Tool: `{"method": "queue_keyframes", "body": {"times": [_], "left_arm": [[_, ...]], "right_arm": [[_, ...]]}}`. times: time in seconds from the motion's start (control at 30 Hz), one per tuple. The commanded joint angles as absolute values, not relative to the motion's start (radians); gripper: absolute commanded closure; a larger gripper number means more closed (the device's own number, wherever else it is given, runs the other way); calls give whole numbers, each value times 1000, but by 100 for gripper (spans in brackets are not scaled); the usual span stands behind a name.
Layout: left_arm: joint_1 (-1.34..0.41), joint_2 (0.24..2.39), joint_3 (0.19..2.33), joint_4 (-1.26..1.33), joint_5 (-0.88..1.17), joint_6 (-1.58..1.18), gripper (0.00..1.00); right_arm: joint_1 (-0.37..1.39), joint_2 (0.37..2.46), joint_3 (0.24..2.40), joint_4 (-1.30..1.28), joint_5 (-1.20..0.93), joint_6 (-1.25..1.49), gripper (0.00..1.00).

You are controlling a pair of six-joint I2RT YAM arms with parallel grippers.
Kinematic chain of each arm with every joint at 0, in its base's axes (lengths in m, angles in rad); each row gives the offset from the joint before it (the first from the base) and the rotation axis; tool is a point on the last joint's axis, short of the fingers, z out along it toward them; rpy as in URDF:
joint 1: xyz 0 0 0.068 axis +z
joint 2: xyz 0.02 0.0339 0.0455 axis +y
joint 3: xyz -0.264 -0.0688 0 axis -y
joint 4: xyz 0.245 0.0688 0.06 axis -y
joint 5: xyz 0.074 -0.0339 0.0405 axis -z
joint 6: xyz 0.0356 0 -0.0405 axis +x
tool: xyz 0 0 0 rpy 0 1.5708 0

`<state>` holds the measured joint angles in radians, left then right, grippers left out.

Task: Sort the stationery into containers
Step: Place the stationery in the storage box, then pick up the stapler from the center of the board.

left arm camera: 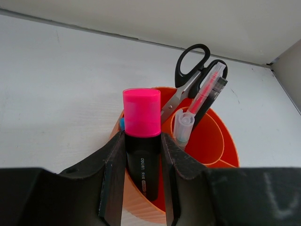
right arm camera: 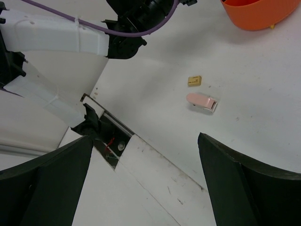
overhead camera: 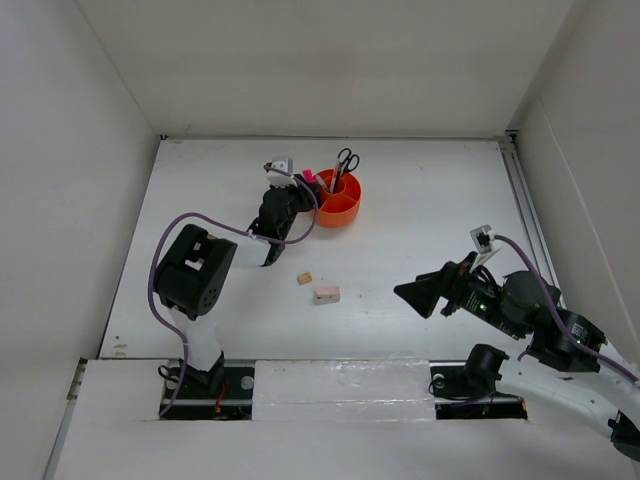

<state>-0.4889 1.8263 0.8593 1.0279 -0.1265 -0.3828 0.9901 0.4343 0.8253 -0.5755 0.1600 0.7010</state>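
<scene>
The robot needs to open its left gripper: the highlighter [left arm camera: 141, 113] is upright and its lower end is inside the organiser's near rim, so the highlighter would land inside.
My left gripper [left arm camera: 142, 148] is shut on the black body of a pink-capped highlighter [left arm camera: 141, 113], held upright with its lower end inside the near rim of the orange organiser [left arm camera: 221, 136]. Black-handled scissors [left arm camera: 193, 61], a pink-red pencil [left arm camera: 206, 92] and a clear-capped pen [left arm camera: 183, 125] stand in the organiser, and a blue cap [left arm camera: 122, 123] shows behind the left finger. From above, the left gripper [overhead camera: 297, 190] is at the organiser's [overhead camera: 340, 208] left side. A tan eraser [overhead camera: 304, 278] and a small pink stapler [overhead camera: 326, 294] lie on the table. My right gripper [overhead camera: 413, 294] is open, to their right.
In the right wrist view, the tan eraser [right arm camera: 194, 80] and small pink stapler [right arm camera: 202, 102] lie beyond the open right gripper [right arm camera: 145, 141], with the organiser [right arm camera: 263, 14] at the top right. The left arm's base [overhead camera: 237, 383] stands near left. White walls enclose the table.
</scene>
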Motion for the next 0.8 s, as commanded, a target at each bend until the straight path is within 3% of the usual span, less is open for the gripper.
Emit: {"method": "queue_keyframes", "body": {"times": [0.0, 0.1, 0.33, 0.37, 0.6, 0.67, 0.73, 0.77], "left_arm": [[-488, 1805, 856, 1085, -103, -391, 93], [-488, 1796, 845, 1085, -103, -400, 79], [-488, 1738, 836, 1074, -132, -411, 60], [-488, 1723, 836, 1074, -141, -411, 53], [-488, 1637, 815, 1065, -184, -411, 39], [-488, 1602, 790, 1051, -244, -423, 25], [-488, 1539, 781, 981, -290, -423, 0], [-488, 1514, 781, 942, -346, -432, 0]], "right_arm": [[1000, 440, 838, -541, 150, 704, 1], [1000, 440, 838, -541, 150, 704, 1], [1000, 449, 828, -532, 141, 704, 1], [1000, 449, 828, -532, 141, 704, 1], [1000, 449, 828, -523, 132, 704, 1], [1000, 459, 828, -523, 132, 704, 1], [1000, 468, 819, -523, 141, 695, 1], [1000, 468, 819, -512, 141, 695, 1]]}}
